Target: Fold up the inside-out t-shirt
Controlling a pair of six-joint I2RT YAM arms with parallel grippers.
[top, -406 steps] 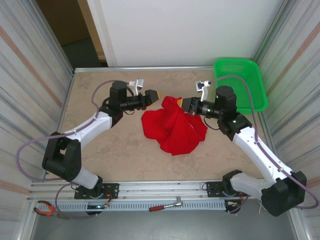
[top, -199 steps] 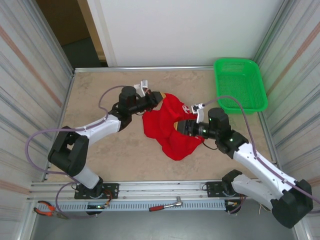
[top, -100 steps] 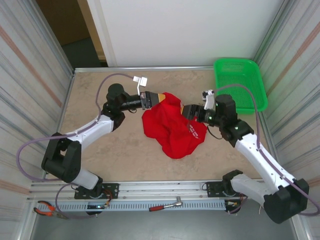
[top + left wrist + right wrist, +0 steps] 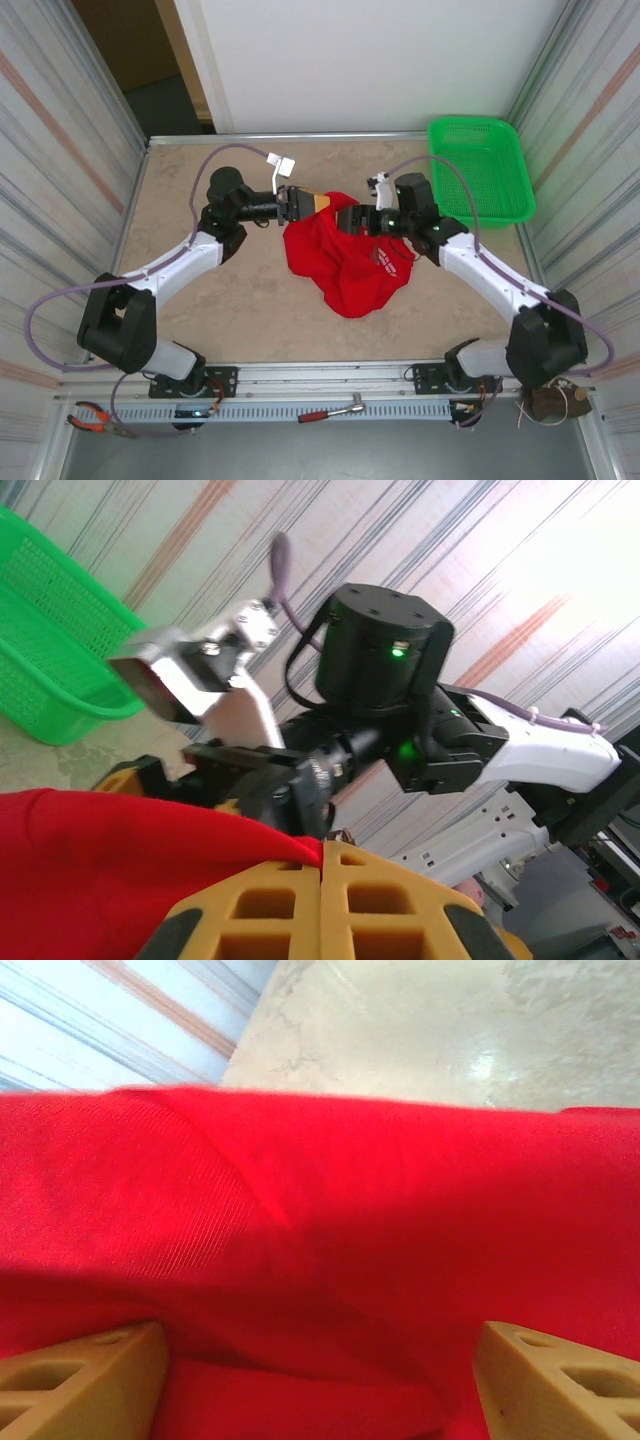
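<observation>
The crumpled t-shirt's upper edge (image 4: 338,212) (image 4: 318,1385), facing the left gripper's hold, is the part my right gripper will pinch next. My left gripper will then be free to grip again for folding.
The inside-out t-shirt (image 4: 345,258) is a bright red bunched heap at the middle of the table, with small white lettering facing up on its right side. My left gripper (image 4: 318,203) is shut on the shirt's upper edge; in the left wrist view the yellow fingers (image 4: 322,852) press together with red cloth (image 4: 120,870) pinched between them. My right gripper (image 4: 350,219) is open at the shirt's top, facing the left gripper at close range. In the right wrist view its fingers (image 4: 90,1372) stand wide apart, with red fabric (image 4: 330,1220) bulging between them.
A green mesh basket (image 4: 480,165) stands at the back right corner, also seen as the green basket (image 4: 45,650) in the left wrist view. Pliers (image 4: 95,418) and a ratchet wrench (image 4: 332,410) lie on the front rail. Striped walls close in both sides.
My right gripper has let go lower on the shirt, opened, and swung up and back to the shirt's top beside the left gripper. The left gripper has closed on the cloth and risen.
</observation>
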